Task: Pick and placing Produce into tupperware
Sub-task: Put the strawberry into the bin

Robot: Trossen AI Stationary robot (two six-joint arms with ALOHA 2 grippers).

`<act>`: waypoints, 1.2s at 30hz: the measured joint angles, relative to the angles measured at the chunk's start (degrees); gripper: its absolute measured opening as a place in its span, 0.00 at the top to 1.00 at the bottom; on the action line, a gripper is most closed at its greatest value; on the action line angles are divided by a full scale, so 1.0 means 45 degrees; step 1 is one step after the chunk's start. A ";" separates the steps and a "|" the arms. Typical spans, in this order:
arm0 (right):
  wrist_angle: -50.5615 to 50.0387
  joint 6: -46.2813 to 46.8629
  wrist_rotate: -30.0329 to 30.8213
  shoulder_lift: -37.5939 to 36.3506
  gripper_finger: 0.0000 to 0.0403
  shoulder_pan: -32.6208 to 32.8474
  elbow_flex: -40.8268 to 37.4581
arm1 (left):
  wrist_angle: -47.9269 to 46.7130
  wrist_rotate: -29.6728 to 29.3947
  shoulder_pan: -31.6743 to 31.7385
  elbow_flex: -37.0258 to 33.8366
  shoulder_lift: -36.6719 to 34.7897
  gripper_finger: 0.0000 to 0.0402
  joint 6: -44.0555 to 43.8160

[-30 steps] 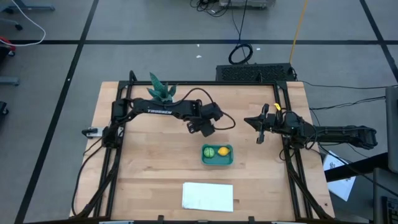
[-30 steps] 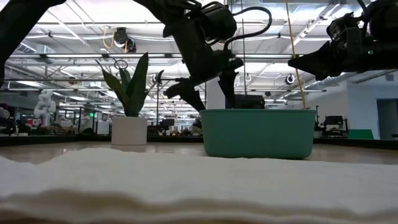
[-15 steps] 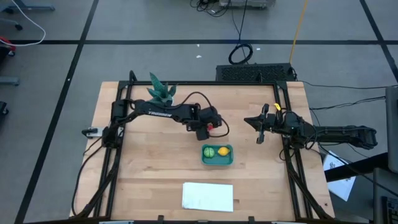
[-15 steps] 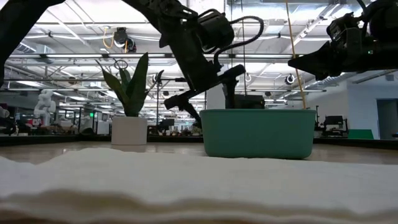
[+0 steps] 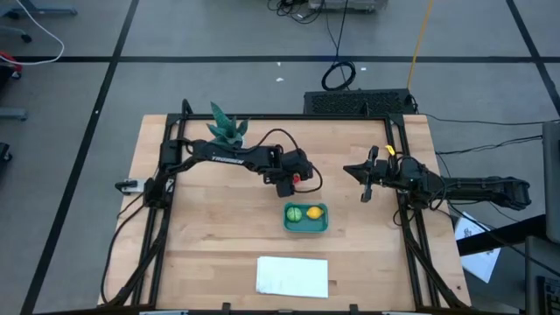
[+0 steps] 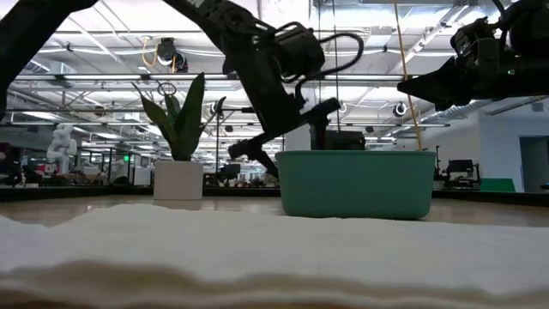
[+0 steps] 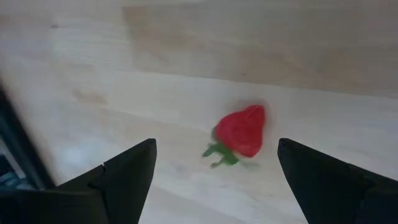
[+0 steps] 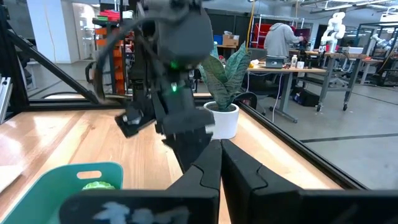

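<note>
My left gripper grabs the red strawberry by its plump red body (image 7: 242,130) next, to put the strawberry in the teal tupperware.
The red strawberry (image 7: 241,132) lies on its side on the wooden table, just beyond the far edge of the teal tupperware (image 5: 305,218). My left gripper (image 7: 214,180) is open and hovers over it, one finger on each side, touching nothing. In the high view the strawberry (image 5: 298,178) shows beside the left gripper (image 5: 289,182). The round green piece (image 5: 294,213) and the yellow lemon (image 5: 315,212) lie inside the tupperware. My right gripper (image 5: 366,181) is shut and waits above the table's right side.
A potted green plant (image 5: 226,128) stands at the far left of the table. A flat white rectangle (image 5: 292,276) lies near the near edge and fills the low view's foreground (image 6: 257,249). A keyboard (image 5: 359,102) sits beyond the far edge.
My left gripper has dropped lower and tipped toward the table beside the tupperware's far edge, coming down over the strawberry while staying open. The right arm has kept still.
</note>
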 joint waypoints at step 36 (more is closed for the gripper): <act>0.0002 -0.0146 0.0011 0.0073 1.00 -0.0005 0.0000 | 0.0428 0.0180 0.0203 0.0010 0.0877 0.32 0.0355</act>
